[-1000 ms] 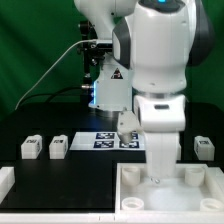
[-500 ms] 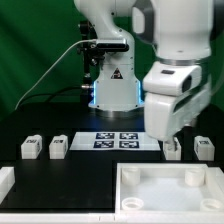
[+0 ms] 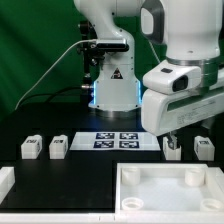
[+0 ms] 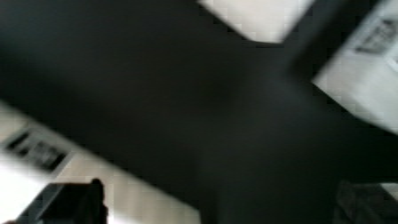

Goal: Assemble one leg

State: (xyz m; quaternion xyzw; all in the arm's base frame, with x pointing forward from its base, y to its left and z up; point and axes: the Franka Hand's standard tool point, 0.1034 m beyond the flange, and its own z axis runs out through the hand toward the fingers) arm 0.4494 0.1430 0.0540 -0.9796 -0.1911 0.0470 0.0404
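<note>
The small white leg will next be held by its tagged body (image 3: pixel 204 150) in my gripper, and then my gripper can assemble the leg onto the large white panel.
Four small white legs with tags stand on the black table. Two are at the exterior view's left (image 3: pixel 31 148) (image 3: pixel 58 148) and two at its right (image 3: pixel 172 148) (image 3: pixel 204 148). My gripper (image 3: pixel 169 131) hangs just above the nearer right leg and does not touch it. The wrist view is blurred. In it the two dark fingertips (image 4: pixel 71 200) stand far apart at the picture's edges, with dark table and part of a blurred white shape between them, so the gripper (image 4: pixel 217 205) is open and empty. Blurred white shapes (image 4: pixel 365 60) lie beyond it.
The large white panel with round corner sockets (image 3: pixel 170 195) lies at the front. The marker board (image 3: pixel 118 140) lies in the middle, before the robot's base. A white part (image 3: pixel 5 181) sits at the front left edge.
The arm has swung from above the large panel up and to the exterior view's right. The gripper now hangs over the nearer right leg. No part has moved.
</note>
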